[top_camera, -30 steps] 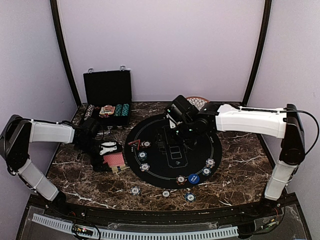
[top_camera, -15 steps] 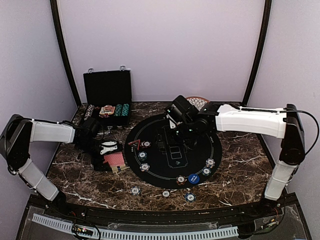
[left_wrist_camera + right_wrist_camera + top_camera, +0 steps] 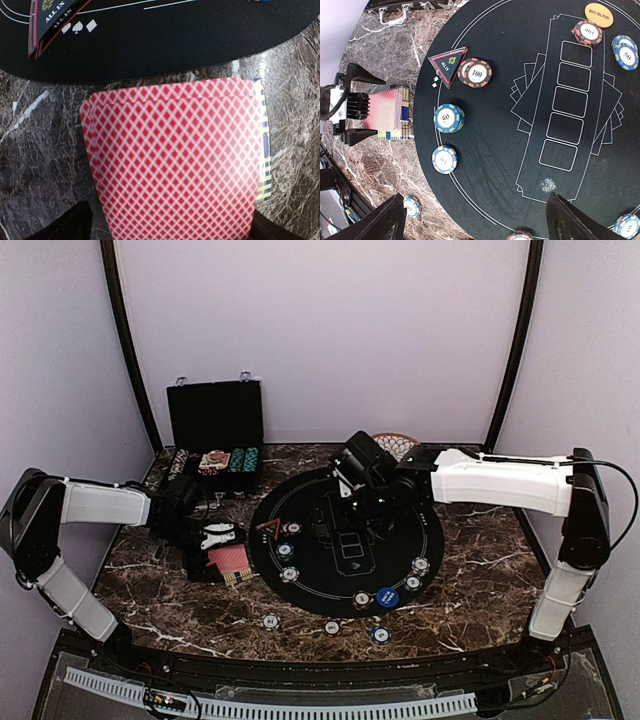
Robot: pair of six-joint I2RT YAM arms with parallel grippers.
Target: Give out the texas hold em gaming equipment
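I should close my left gripper now, as its fingers reach forward along both sides of the deck (image 3: 230, 559) (image 3: 177, 178). Closing now would hold the deck.
A deck of red-backed cards (image 3: 172, 160) lies on the marble beside the black mat, on top of something with a blue-and-yellow striped edge. My left gripper (image 3: 170, 222) is open with a finger on each side of the deck; it also shows in the top view (image 3: 205, 540). My right gripper (image 3: 475, 200) is open and empty, hovering above the black round mat (image 3: 345, 540). On the mat are a red-triangle ALL IN marker (image 3: 449, 62), a 100 chip (image 3: 475, 72), a blue 50 stack (image 3: 449, 118), an orange BIG BLIND button (image 3: 598, 15) and a blue button (image 3: 388, 596).
A black hinged case (image 3: 215, 430) stands open at the back left with chips in it. A patterned plate (image 3: 395, 443) sits behind my right arm. Loose chips (image 3: 271, 621) lie on the marble near the front edge, off the mat.
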